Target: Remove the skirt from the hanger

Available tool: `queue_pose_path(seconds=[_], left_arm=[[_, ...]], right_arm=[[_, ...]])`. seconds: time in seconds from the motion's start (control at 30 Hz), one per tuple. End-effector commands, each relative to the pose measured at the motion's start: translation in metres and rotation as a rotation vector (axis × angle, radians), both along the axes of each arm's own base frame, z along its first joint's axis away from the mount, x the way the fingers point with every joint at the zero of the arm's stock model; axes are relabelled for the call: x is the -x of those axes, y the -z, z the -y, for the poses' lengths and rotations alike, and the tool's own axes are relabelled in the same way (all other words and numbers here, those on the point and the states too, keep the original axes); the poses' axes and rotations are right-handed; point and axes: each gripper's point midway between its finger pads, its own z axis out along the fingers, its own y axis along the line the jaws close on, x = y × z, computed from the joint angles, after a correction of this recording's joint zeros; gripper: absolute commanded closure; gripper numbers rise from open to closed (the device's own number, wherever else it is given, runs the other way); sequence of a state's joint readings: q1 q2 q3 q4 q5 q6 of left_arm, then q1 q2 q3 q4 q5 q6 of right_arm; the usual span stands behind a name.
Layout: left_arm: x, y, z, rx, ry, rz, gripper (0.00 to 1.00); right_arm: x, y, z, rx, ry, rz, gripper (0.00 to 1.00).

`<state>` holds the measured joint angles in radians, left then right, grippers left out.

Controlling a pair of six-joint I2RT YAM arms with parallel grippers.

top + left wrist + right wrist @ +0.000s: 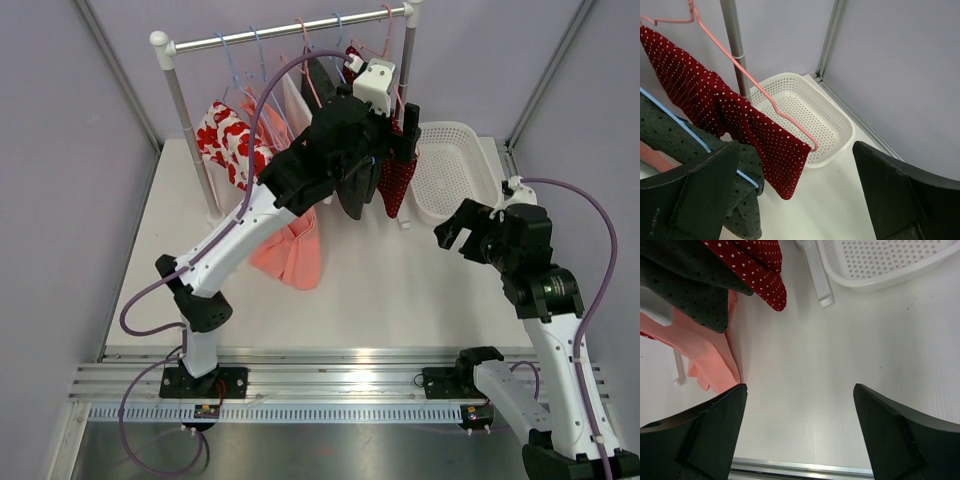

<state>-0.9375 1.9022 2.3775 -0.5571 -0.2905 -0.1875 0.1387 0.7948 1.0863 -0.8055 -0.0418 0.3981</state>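
Observation:
My left gripper should next grab the pink hanger (755, 85) by the near end of its sloped arm (810, 142). The skirt will then stay free to be removed.
The red white-dotted skirt (397, 180) hangs on a pink hanger (755, 85) at the right end of the rack. In the left wrist view the skirt (740, 120) drapes down the hanger's sloped arm, its lower corner between my fingers. My left gripper (398, 135) is raised at the skirt, open (795, 150) and holding nothing. My right gripper (455, 228) is open and empty (799, 387) above the bare table, right of and below the skirt (760, 270).
A white perforated basket (480, 150) sits at the back right (847, 135) (875, 282). A dark grey dotted garment (350, 195) on a blue hanger, a pink garment (295, 250) and a red-white floral one (230, 140) hang left of the skirt. The rack's post (735, 45) and foot (817, 280) stand nearby.

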Motion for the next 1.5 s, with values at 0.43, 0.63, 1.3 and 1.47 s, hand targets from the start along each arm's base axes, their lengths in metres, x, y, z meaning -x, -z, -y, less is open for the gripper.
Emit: queue_pose_path(seconds=[0.43,0.63,1.3,1.47], left_arm=[[-0.071,0.016,0.044,0.192,-0.183,0.081,0.01],[-0.099,0.046,0.031,0.206,-0.3,0.025,0.02],[-0.096,0.038,0.018,0.14,-0.229,0.061,1.0],[-0.086,0.021,-0.005,0.116,-0.26,0.082,1.0]], right_arm=[[0.029,-0.015,-0.012,-0.081,-0.055,0.064,0.06],[0.031,-0.012,-0.014,-0.085,-0.063,0.065,0.06],[0.015,-0.001,-0.017,-0.073,-0.069,0.021,0.06],[0.004,-0.013,-0.023,-0.078,-0.093,0.026,0.06]])
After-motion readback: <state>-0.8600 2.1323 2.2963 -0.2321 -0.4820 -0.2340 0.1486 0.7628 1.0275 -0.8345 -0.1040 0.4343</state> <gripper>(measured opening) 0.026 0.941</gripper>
